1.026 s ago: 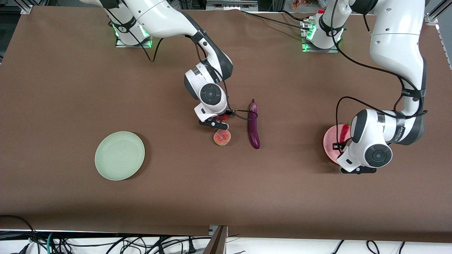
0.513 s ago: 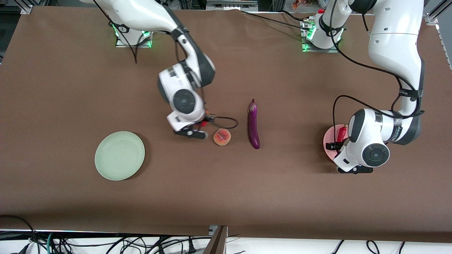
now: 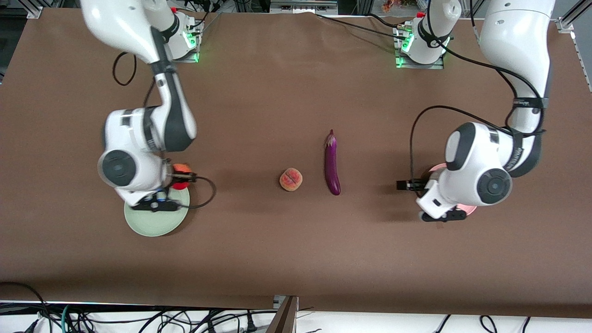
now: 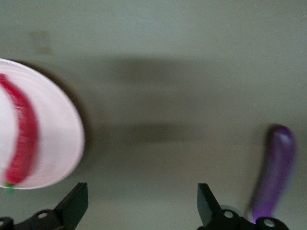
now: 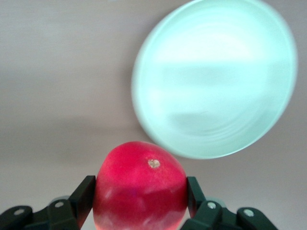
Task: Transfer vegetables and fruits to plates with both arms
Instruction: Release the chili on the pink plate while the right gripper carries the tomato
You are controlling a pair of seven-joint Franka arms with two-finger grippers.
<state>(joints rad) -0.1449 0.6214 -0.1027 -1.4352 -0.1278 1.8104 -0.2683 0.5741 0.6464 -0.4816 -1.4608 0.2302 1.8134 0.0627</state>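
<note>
The eggplant needs to go to the pink plate, so the left gripper should next grab the eggplant by the middle of its purple body (image 3: 331, 166) (image 4: 276, 167).
My right gripper (image 3: 182, 177) is shut on the round red fruit (image 3: 179, 184) and holds it over the edge of the mint green plate (image 3: 152, 226). In the right wrist view the red fruit (image 5: 141, 187) fills the jaws, with the green plate (image 5: 216, 76) below. My left gripper (image 3: 403, 185) is open and empty over the table beside the pink plate (image 3: 436, 168), which the arm mostly hides. The left wrist view shows the red chili (image 4: 21, 134) lying on the pink plate (image 4: 53, 120). The peach (image 3: 291, 179) and the purple eggplant (image 3: 331, 162) lie mid-table.
A black cable loop (image 3: 206, 192) hangs from the right wrist beside the green plate. Both arm bases stand at the table's back edge. Brown tabletop stretches between the peach and the green plate.
The right arm carried the red fruit from beside the peach to the green plate. The left gripper opened, left the chili on the pink plate and shifted toward the eggplant.
</note>
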